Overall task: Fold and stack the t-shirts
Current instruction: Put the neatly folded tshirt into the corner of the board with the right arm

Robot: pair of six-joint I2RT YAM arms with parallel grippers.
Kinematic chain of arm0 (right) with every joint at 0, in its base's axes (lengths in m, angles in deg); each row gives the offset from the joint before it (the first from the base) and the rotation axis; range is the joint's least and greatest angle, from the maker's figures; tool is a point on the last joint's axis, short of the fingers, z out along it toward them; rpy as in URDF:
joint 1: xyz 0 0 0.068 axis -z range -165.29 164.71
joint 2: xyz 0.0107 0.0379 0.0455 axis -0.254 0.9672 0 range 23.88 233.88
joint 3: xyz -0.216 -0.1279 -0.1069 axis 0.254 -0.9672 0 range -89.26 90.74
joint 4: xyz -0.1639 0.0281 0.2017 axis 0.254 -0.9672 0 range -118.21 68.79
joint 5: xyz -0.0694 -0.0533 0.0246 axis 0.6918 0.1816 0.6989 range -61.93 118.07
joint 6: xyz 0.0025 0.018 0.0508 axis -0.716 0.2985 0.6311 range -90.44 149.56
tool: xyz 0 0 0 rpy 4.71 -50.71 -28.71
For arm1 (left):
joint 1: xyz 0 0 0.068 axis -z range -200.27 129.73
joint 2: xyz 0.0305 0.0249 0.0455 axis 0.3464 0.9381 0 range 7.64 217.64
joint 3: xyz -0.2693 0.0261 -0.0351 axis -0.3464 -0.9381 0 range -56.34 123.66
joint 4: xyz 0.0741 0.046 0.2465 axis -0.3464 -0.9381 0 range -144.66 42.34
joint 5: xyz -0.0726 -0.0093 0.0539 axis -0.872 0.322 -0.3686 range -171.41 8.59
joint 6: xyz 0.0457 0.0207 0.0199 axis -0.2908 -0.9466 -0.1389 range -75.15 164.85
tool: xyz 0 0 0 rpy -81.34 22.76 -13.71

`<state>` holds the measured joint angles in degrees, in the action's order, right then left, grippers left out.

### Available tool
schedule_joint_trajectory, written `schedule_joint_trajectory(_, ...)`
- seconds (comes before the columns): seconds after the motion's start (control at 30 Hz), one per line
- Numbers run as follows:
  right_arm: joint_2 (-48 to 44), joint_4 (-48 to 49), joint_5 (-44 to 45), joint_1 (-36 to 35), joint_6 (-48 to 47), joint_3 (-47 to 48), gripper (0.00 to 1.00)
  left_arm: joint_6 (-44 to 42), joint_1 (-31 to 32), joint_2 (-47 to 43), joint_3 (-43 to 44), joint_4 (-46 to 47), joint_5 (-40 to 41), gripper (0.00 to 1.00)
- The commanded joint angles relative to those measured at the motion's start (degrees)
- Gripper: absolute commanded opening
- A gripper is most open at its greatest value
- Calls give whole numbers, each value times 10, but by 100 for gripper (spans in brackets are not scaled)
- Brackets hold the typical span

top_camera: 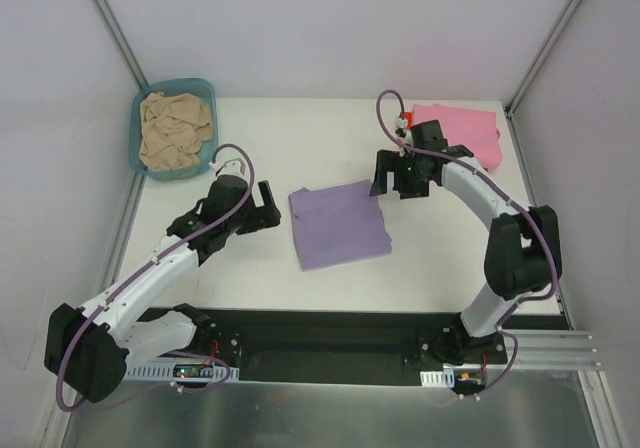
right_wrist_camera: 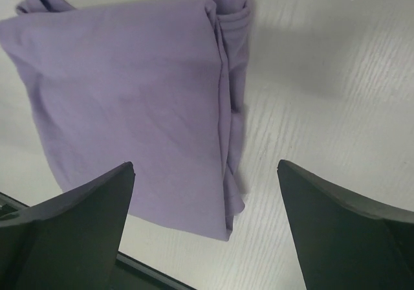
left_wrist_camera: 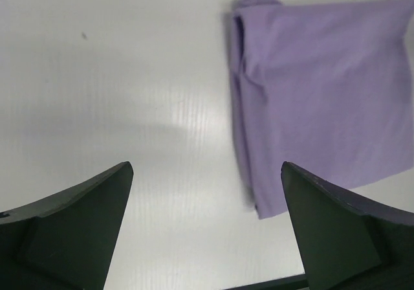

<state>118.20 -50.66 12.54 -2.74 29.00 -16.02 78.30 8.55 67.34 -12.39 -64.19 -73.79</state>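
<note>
I will grab the purple t-shirt's layered side edge nearest the pink t-shirt (top_camera: pixel 465 131) with my right gripper next. Then I can stack the purple t-shirt folded.
A folded lavender-purple t-shirt (top_camera: pixel 339 224) lies flat at the middle of the white table; it also shows in the left wrist view (left_wrist_camera: pixel 317 102) and the right wrist view (right_wrist_camera: pixel 136 102). A folded pink t-shirt (top_camera: pixel 465 131) lies at the back right. A crumpled beige t-shirt (top_camera: pixel 175 130) sits in the teal basin (top_camera: pixel 206 90). My left gripper (top_camera: pixel 266 208) is open and empty just left of the purple shirt. My right gripper (top_camera: pixel 392 182) is open and empty above its right back corner.
The teal basin stands at the back left corner. Grey walls with metal frame posts (top_camera: pixel 112 28) enclose the table. A black rail (top_camera: pixel 330 333) runs along the near edge between the arm bases.
</note>
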Motion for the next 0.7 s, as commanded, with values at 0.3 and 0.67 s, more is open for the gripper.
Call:
schedule_joint_trajectory(0.3,172,-44,-26,-34,-13,62,97,42,-2,-19,-70,-32,34,99)
schedule_joint_trajectory(0.67,196,-23,27,-67,4,38,75,60,-3,-4,-55,-31,1,99)
